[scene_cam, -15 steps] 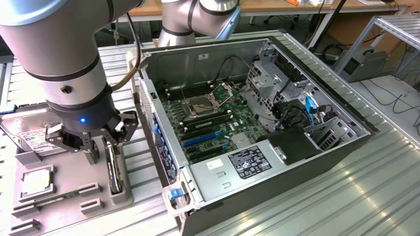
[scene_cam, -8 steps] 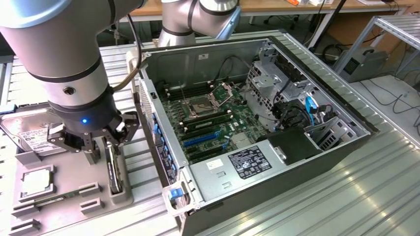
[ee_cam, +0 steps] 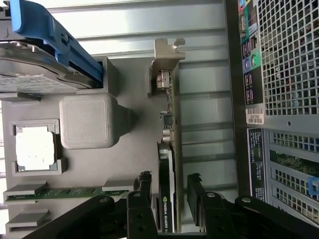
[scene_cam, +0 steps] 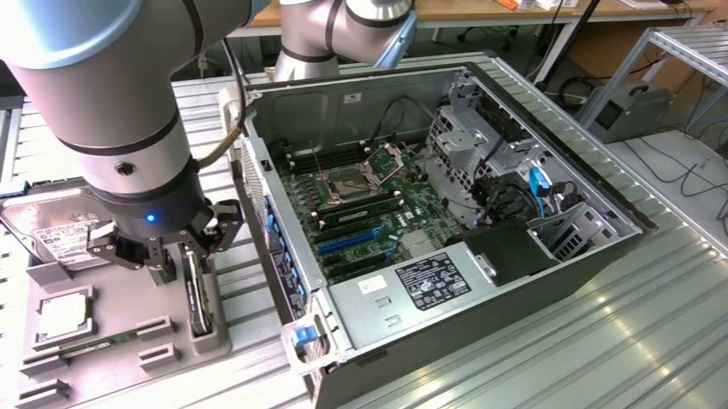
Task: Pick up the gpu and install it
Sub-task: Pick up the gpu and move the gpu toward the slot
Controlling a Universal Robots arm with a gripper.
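Observation:
My gripper is to grab the GPU next by its flat-sided black cooler end (scene_cam: 199,298), because components stick out unevenly near the bracket.
The gpu (scene_cam: 200,296), a thin dark card, stands on edge in a slot of the grey holder tray (scene_cam: 114,349) at the exterior view's left. The wrist view shows it end-on as the gpu (ee_cam: 167,164), with its silver bracket (ee_cam: 167,56) at the far end. My gripper (scene_cam: 182,260) hangs right over the card. Seen from the wrist, the gripper (ee_cam: 168,177) is open and its black fingers (ee_cam: 145,179) straddle the card, a small gap showing on each side. Nothing is held.
The open computer case (scene_cam: 569,170) lies beside the tray, with the motherboard (scene_cam: 364,196) and blue slots (scene_cam: 347,243) exposed. On the tray sit a hard drive (scene_cam: 57,232), a square CPU (scene_cam: 63,311) and a RAM stick (ee_cam: 55,191). The case's rear panel (ee_cam: 289,74) is close to the card.

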